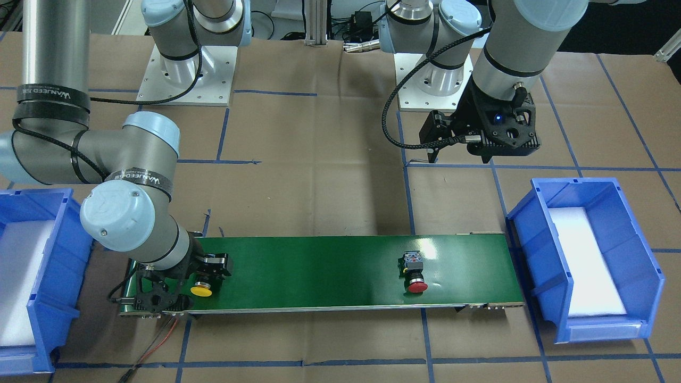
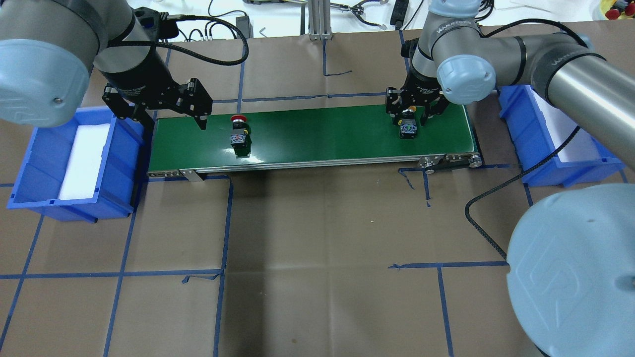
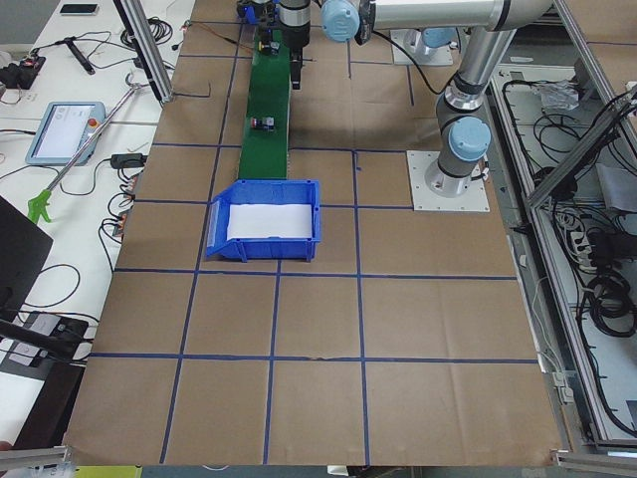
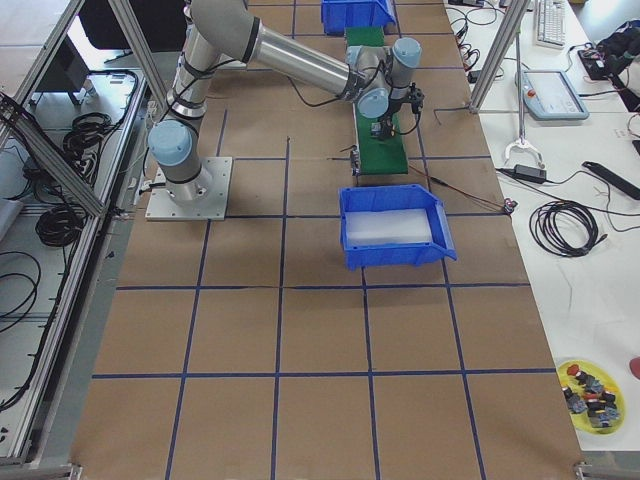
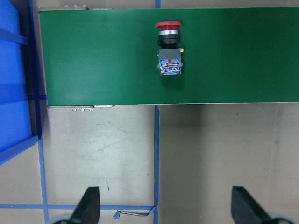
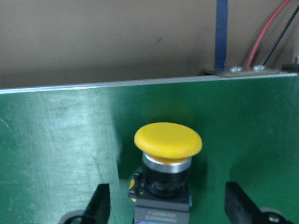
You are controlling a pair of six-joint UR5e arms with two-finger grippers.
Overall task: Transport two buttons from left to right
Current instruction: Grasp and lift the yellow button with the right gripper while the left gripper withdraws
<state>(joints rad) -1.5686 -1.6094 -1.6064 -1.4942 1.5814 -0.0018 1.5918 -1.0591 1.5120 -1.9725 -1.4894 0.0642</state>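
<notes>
Next, my right gripper grabs the yellow button by its black body (image 6: pixel 163 186), to transport it to the bin.
The yellow button (image 6: pixel 168 142) lies on its side at the right end of the green conveyor belt (image 2: pixel 322 136). My right gripper (image 6: pixel 168 207) is open and straddles its black body, with a gap to each finger (image 6: pixel 100 205). It also shows in the overhead view (image 2: pixel 414 116). The red button (image 5: pixel 169 46) lies on the belt nearer its left end, also seen from overhead (image 2: pixel 239 131). My left gripper (image 2: pixel 173 124) is open and empty, raised near the belt's left end, apart from the red button.
A blue bin (image 2: pixel 74 158) with a white liner stands off the belt's left end, and another blue bin (image 2: pixel 555 134) stands off its right end. The brown table cover carries blue tape lines. The two arm bases (image 1: pixel 186 74) sit behind the belt.
</notes>
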